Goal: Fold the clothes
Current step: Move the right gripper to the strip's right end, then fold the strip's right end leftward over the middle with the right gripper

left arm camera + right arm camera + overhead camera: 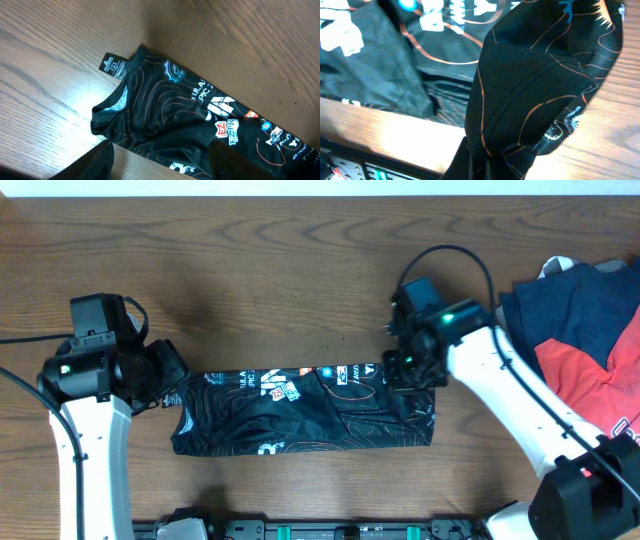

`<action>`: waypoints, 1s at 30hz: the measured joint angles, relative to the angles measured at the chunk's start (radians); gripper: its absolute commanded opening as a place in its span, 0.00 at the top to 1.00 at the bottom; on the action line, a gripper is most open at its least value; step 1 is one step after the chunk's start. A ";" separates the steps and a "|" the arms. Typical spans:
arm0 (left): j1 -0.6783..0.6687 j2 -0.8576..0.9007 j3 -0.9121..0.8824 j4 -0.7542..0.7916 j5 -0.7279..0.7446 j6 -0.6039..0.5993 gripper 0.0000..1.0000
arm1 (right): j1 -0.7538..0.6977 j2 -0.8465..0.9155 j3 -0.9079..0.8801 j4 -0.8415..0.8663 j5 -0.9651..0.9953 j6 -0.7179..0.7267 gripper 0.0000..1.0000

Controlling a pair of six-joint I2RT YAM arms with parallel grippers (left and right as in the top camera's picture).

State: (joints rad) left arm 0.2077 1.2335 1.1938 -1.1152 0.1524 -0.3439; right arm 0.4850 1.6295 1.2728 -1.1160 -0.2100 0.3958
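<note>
My right gripper should release the fold only after I carry it toward the jersey's white logo patch [286,391], because the pinched fold [412,406] hangs short of the patch.
The black jersey [300,415] with fine orange contour lines, white lettering and coloured logos lies folded into a long strip across the table's front middle. My right gripper [412,370] is shut on its right end and holds a pinched fold of the fabric [530,100] up off the wood. My left gripper [170,380] is open at the jersey's left end, just above it. In the left wrist view its two fingers [160,167] stand apart over the collar end of the jersey [165,100], with the neck tag [114,66] showing.
A pile of navy and red clothes [590,330] lies at the right edge of the wooden table [280,270]. A black equipment rail [330,530] runs along the front edge.
</note>
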 measured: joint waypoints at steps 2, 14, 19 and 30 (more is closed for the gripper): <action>0.000 0.000 0.000 0.000 0.003 0.000 0.38 | 0.032 0.001 0.000 0.015 0.000 0.026 0.99; 0.000 0.001 0.000 0.000 0.009 0.000 0.38 | 0.155 0.092 0.000 0.068 0.000 0.088 0.99; 0.000 0.001 0.000 0.000 0.010 0.000 0.38 | 0.203 0.102 0.000 0.148 -0.015 0.098 0.77; 0.000 0.001 0.000 0.000 0.016 0.000 0.38 | 0.242 0.107 0.000 0.127 0.087 0.008 0.80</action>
State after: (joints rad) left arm 0.2077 1.2343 1.1938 -1.1156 0.1684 -0.3439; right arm 0.7269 1.7367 1.2724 -0.9890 -0.1226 0.4034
